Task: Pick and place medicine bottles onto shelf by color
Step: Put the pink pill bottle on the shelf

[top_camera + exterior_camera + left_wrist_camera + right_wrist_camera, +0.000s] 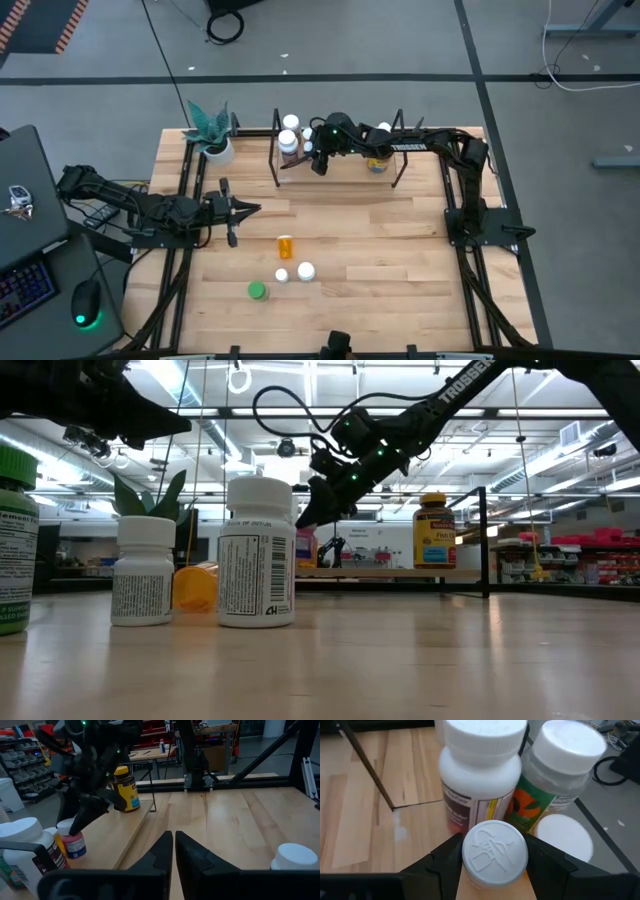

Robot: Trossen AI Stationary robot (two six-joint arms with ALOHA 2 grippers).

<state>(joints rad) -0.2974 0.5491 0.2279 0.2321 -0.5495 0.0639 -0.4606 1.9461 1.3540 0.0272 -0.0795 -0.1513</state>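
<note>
The bottom of the small bottle is at the shelf board next to the larger bottles, so the robot's right gripper needs to open.
The shelf (345,172) stands at the table's far edge. At its left end my right gripper (495,865) is shut on a small white-capped bottle (495,852) with a pinkish label (76,845), next to several white-capped bottles (477,780). An amber bottle with a yellow lid (378,160) stands toward the shelf's right end. On the table's near middle are an orange bottle (286,245) lying on its side, two white bottles (305,270) and a green-capped one (257,290). My left gripper (247,209) waits shut at the left, holding nothing. My right gripper pinches the small bottle between its two fingers (445,862), one on each side just under the white cap (495,852). The fingers slant down from the table's right. The bottle is upright, its base at the shelf's board; whether it rests there I cannot tell.
A green plant in a white pot (212,135) stands by the shelf's left end. Black rails (185,200) run along both table sides. The right arm (440,140) reaches in from the table's right, above the shelf. Bare wood lies between the shelf and the loose bottles.
</note>
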